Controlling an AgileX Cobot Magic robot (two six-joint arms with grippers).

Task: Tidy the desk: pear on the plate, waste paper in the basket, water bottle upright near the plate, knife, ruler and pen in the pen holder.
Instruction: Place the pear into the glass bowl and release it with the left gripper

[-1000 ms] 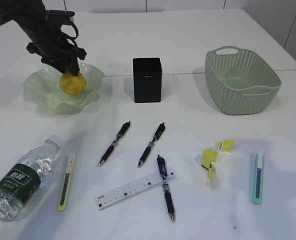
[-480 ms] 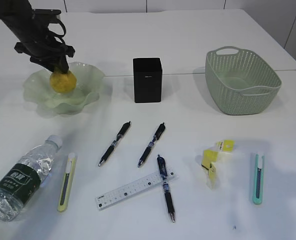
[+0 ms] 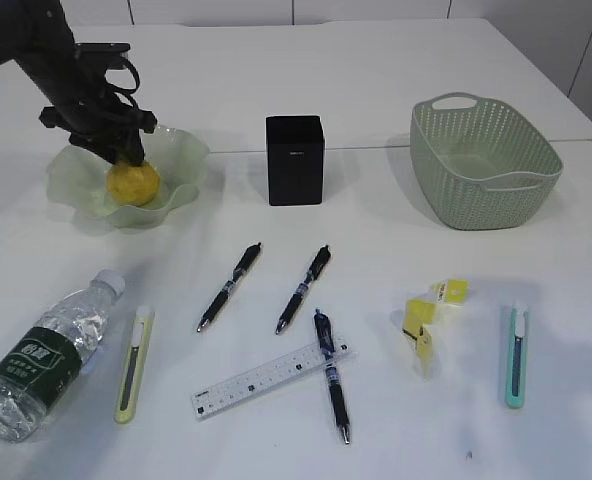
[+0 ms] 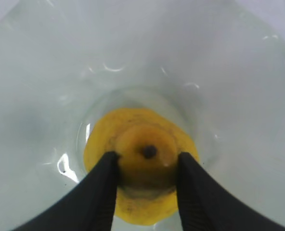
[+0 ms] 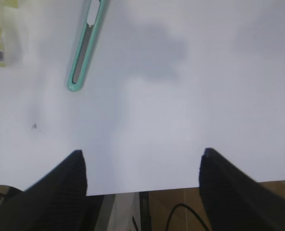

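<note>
The yellow pear sits in the middle of the pale green plate and would rest there, so my left gripper opens next.
The yellow pear rests in the middle of the pale green plate, and my left gripper is shut on its top. In the left wrist view the two black fingers clasp the pear either side of its stem, over the plate. My right gripper hangs open and empty over the desk's front edge, near the teal knife and waste paper. On the desk lie the water bottle, ruler, three pens and a yellow-green knife.
The black pen holder stands at centre back and the sage-green basket at back right. The teal knife and the yellow waste paper lie at front right. The right arm does not show in the exterior view.
My left gripper has carried the pear slightly left across the plate and lowered it into the plate's middle. Nothing else has moved.
</note>
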